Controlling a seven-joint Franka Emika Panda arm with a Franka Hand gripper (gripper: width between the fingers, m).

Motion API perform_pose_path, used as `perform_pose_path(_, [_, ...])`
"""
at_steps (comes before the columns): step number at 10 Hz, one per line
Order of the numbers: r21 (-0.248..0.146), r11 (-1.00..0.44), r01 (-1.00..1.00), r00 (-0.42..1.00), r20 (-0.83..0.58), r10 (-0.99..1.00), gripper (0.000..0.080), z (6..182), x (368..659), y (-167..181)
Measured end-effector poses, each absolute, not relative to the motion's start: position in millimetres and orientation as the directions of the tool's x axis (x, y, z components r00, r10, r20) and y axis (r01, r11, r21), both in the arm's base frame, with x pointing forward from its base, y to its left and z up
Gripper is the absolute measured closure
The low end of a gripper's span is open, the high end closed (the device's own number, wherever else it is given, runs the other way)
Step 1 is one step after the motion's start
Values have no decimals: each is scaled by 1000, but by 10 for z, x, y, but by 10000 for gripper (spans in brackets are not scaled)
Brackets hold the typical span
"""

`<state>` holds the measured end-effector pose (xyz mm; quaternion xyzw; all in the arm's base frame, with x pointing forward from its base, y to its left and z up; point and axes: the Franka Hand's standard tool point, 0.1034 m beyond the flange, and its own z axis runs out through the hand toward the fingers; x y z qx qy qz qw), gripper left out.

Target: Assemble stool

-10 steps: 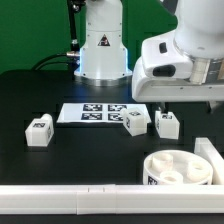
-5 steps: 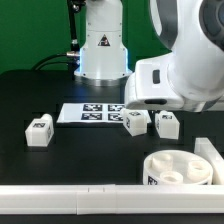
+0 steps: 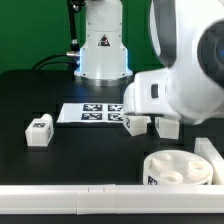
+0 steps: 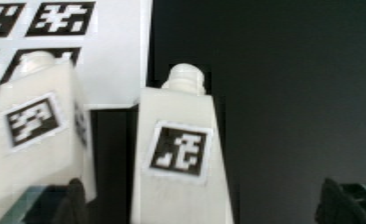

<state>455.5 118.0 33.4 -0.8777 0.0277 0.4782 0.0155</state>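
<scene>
The white leg has a rounded peg that must stay free to go into the seat's socket. My gripper should grab the leg by its tagged body (image 3: 167, 128) (image 4: 180, 178) next.
The round white stool seat (image 3: 180, 168) with recessed sockets lies at the front of the exterior view's right. One tagged white leg (image 3: 39, 131) lies alone on the exterior view's left. Two more legs (image 3: 135, 124) (image 3: 168, 127) lie side by side next to the marker board (image 3: 88, 113), their tops hidden by the arm's wrist housing (image 3: 165, 95). In the wrist view my gripper (image 4: 198, 205) is open, its dark fingertips (image 4: 55, 205) on either side of one tagged leg (image 4: 183, 130) lying flat. The neighbouring leg (image 4: 38, 110) lies close beside one fingertip.
The long white border rail (image 3: 70, 200) runs along the front edge. A white block (image 3: 208, 150) stands beside the seat on the exterior view's right. The robot base (image 3: 100, 45) is at the back. The marker board's tags show in the wrist view (image 4: 55, 25).
The arm has come down and shifted toward the exterior view's left, and now hangs over the two legs beside the marker board, hiding their tops. No part has moved.
</scene>
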Motion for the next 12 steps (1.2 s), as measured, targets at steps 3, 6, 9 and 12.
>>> perform_pose_path(3, [9,-998,-68,531,-846,-44,151,228,4493,1123])
perform_pose_path(6, [9,-998,-59,527,-849,-39,151,163,4448,1160])
perform_pose_path(9, [9,-998,-59,526,-849,-39,479,164,4446,1161])
perform_pose_path(12, [-8,-999,-43,556,-831,-17,479,389,4609,1242])
